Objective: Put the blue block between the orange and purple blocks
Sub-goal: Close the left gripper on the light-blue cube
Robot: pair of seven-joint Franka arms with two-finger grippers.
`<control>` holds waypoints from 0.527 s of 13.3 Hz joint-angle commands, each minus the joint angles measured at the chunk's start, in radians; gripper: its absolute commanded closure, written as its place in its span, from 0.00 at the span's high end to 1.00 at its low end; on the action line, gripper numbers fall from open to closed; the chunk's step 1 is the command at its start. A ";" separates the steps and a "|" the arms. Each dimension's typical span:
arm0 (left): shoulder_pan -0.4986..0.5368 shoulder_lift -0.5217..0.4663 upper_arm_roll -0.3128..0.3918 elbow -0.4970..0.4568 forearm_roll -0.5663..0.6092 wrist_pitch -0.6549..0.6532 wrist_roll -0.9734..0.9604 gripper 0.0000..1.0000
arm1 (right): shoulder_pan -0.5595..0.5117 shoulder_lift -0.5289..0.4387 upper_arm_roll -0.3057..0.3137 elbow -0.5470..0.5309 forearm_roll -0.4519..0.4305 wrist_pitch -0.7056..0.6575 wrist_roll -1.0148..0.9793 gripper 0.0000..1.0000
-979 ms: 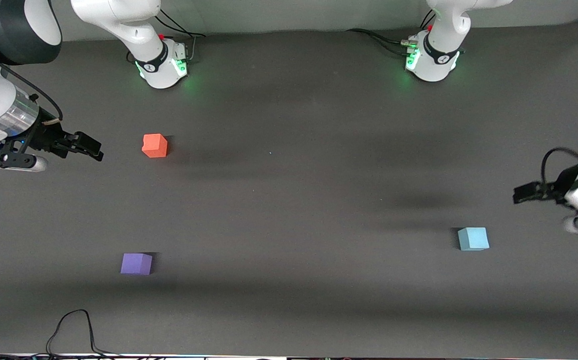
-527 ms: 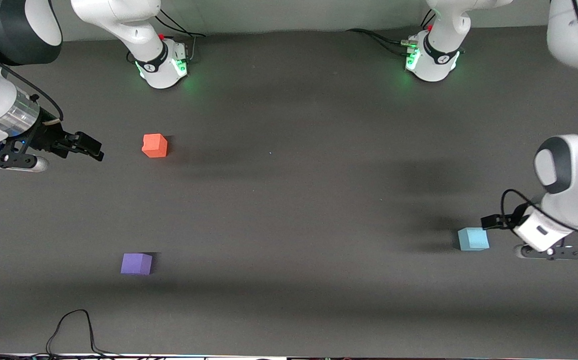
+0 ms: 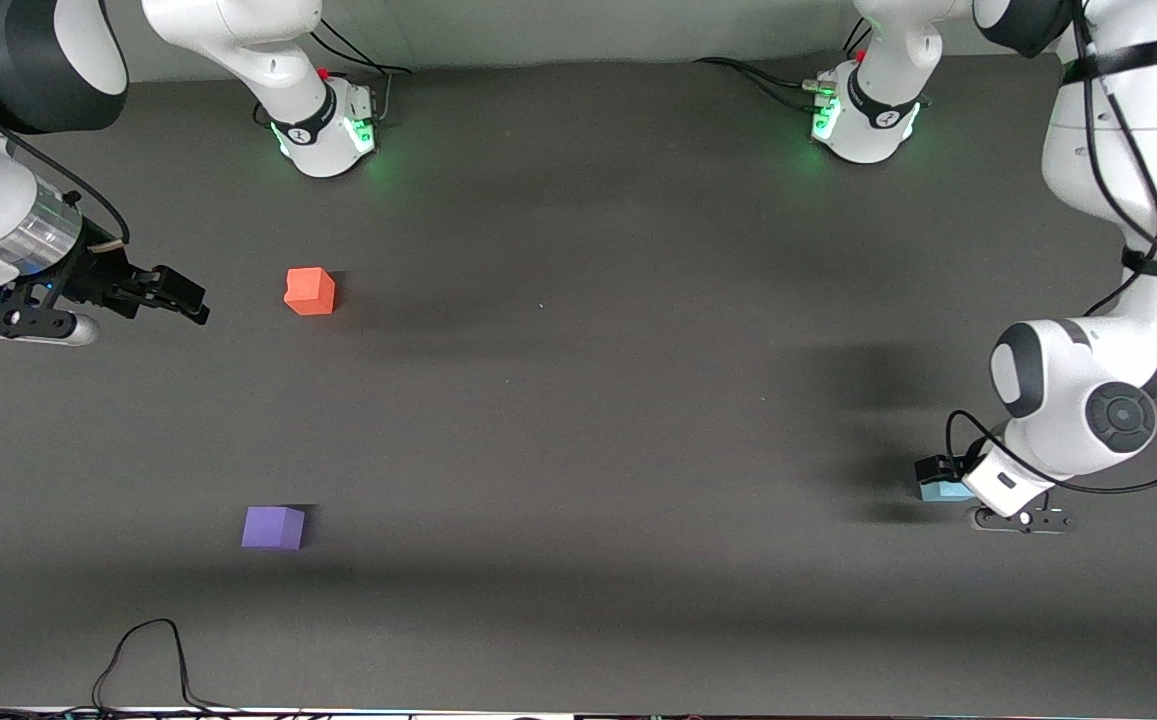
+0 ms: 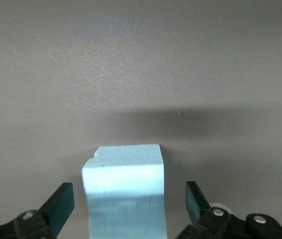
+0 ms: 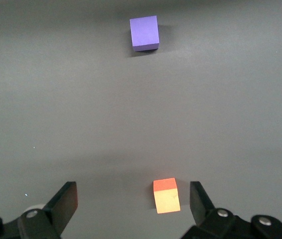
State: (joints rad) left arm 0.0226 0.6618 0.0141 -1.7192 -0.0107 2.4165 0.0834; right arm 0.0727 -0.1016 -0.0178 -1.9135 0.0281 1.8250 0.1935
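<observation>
The blue block [image 3: 941,491] has to go between the orange and purple blocks, so the left gripper next needs to grab it by its opposite sides.
The pale blue block [image 3: 941,491] sits on the dark table near the left arm's end, mostly covered by my left gripper [image 3: 938,470]. In the left wrist view the blue block [image 4: 124,194] stands between the open fingers [image 4: 61,204], with a gap on each side of my left gripper [image 4: 128,201]. The orange block [image 3: 310,291] and the purple block [image 3: 273,527] lie toward the right arm's end, the purple one nearer the camera. My right gripper [image 3: 183,295] waits open beside the orange block. The right wrist view shows the orange block [image 5: 166,195], the purple block [image 5: 144,32] and my right gripper [image 5: 132,199].
A black cable [image 3: 148,650] loops on the table at the edge nearest the camera, toward the right arm's end. The two arm bases [image 3: 323,120] [image 3: 863,110] stand along the edge farthest from the camera. The dark mat [image 3: 578,420] covers the table.
My left arm has swung in and come down so its open gripper now straddles the blue block. The right arm and all three blocks have not moved.
</observation>
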 commanded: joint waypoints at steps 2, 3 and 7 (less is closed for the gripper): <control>-0.006 0.021 0.006 0.003 0.009 0.033 0.009 0.84 | 0.006 -0.013 -0.007 -0.018 0.004 0.017 -0.022 1.00; -0.006 0.021 0.006 0.003 0.009 0.032 0.003 0.67 | 0.006 -0.013 -0.007 -0.016 0.004 0.017 -0.022 1.00; -0.006 0.018 0.006 0.007 0.009 0.024 -0.010 0.38 | 0.006 -0.013 -0.007 -0.018 0.004 0.022 -0.020 1.00</control>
State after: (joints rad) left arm 0.0227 0.6855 0.0145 -1.7169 -0.0107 2.4441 0.0826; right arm 0.0727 -0.1016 -0.0178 -1.9165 0.0280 1.8288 0.1935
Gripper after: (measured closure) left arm 0.441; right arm 0.000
